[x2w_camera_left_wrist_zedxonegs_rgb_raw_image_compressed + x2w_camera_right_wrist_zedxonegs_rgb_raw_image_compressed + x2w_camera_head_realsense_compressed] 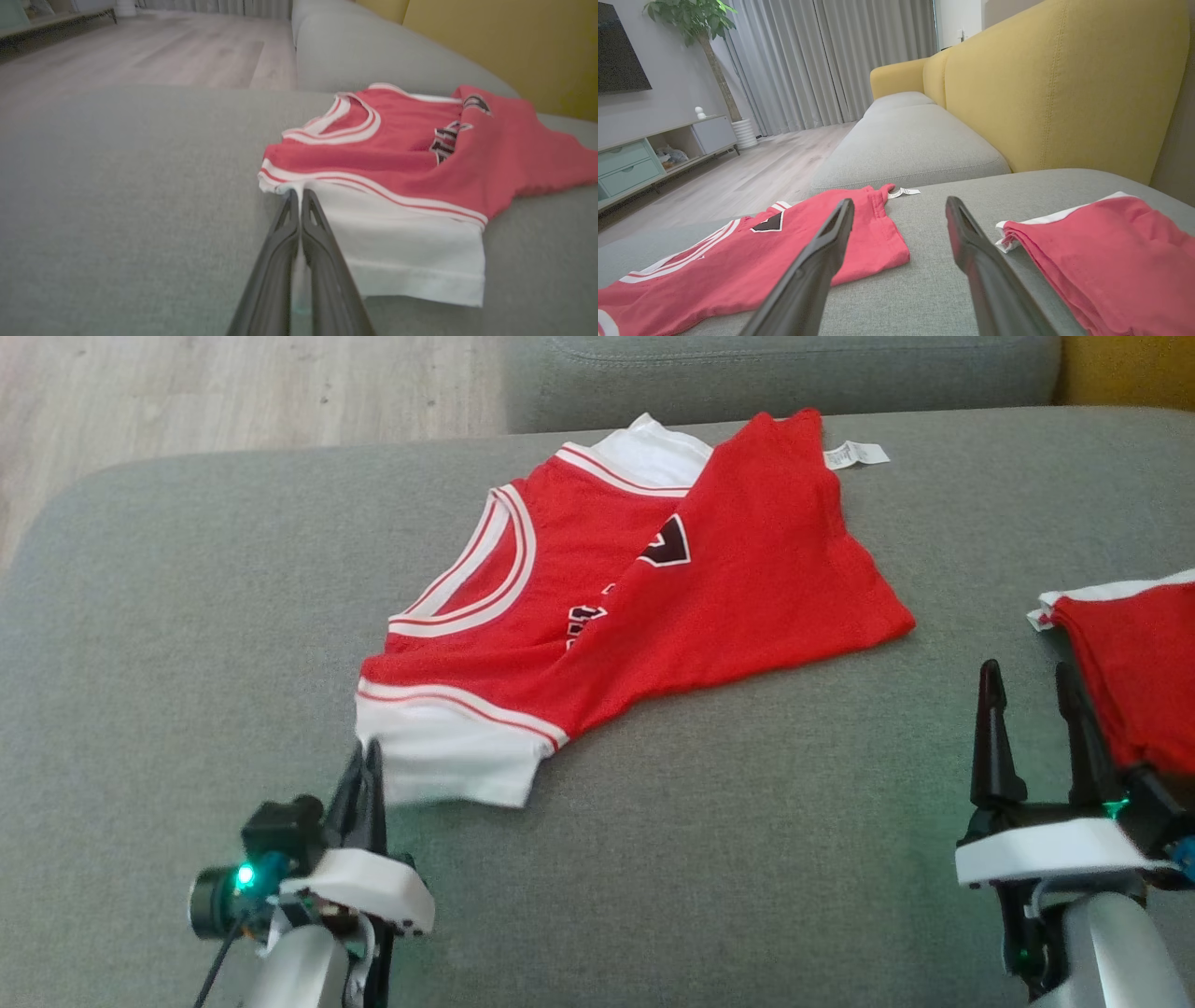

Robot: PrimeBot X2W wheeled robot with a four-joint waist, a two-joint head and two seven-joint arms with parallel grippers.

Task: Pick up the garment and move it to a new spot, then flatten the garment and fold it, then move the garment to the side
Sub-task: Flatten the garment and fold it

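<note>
My right gripper will next grab the jersey by its near hem corner (900, 623), because the jersey's red body (773, 582) lies folded over itself on the cushion and still needs to be spread flat.
The garment (653, 588) is a red jersey with white trim and white sleeves, lying partly folded over itself on the grey sofa cushion (747, 859). My left gripper (367, 751) is shut on the near edge of its white sleeve (448, 756). In the left wrist view the fingers (322, 252) are pressed together at the sleeve's corner where it meets the red body (420, 163), and a sliver of white cloth shows between them. My right gripper (1027, 677) stands open above the cushion at the right, to the right of the jersey (738, 261), holding nothing (900, 204).
A second red garment (1139, 653) with a white edge lies at the right, just beside my right fingers (1111, 252). The yellow backrest (1064, 84) rises behind the cushion. Another grey cushion (775, 373) lies beyond, and wooden floor (187, 392) past the left edge.
</note>
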